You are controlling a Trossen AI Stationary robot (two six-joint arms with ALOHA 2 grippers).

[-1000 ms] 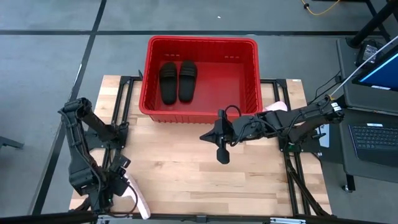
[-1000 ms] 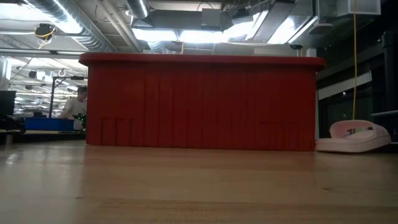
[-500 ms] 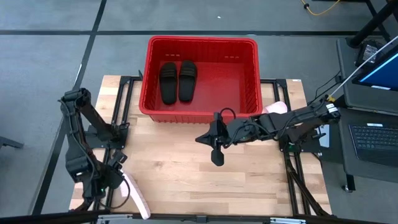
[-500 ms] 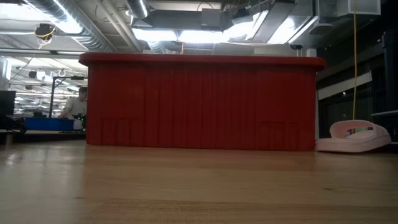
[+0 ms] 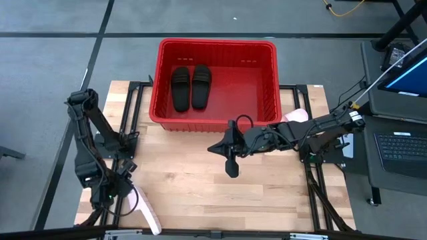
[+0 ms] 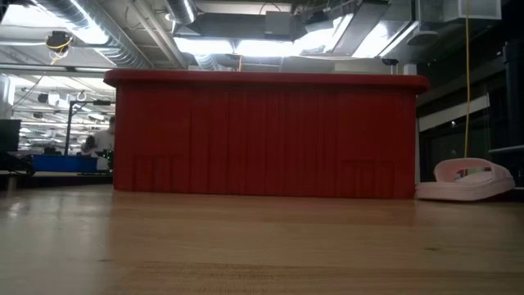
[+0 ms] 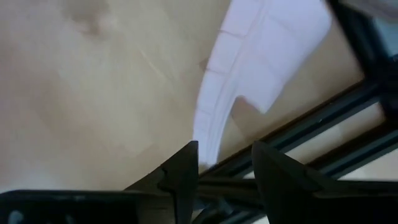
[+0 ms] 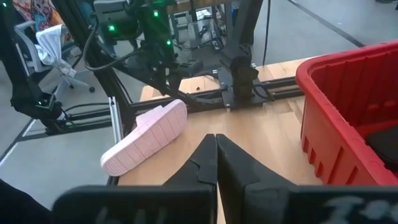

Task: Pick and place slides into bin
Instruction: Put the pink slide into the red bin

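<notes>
My left gripper would miss now: the pink slide's end lies beyond both fingers, so I must lower the gripper about 4 cm first, then close on the slide.
The red bin stands at the table's far edge with two black slides lying side by side on its floor. One pink slide lies tilted at the near left corner, resting on the black frame rail, ribbed sole showing. My left gripper points down, open, right beside that slide's end; I see no touch. A second pink slide lies on the table right of the bin. My right gripper hangs shut over mid-table, holding nothing.
Black frame rails run along the table's left and right sides. Bare wood lies between the two arms. A laptop sits off the table's right. In the low view a person shows far behind the bin's left end.
My left gripper has come down beside the pink slide at the near left corner, tipping steeper toward the table; its fingers stay apart. The slide has not moved.
</notes>
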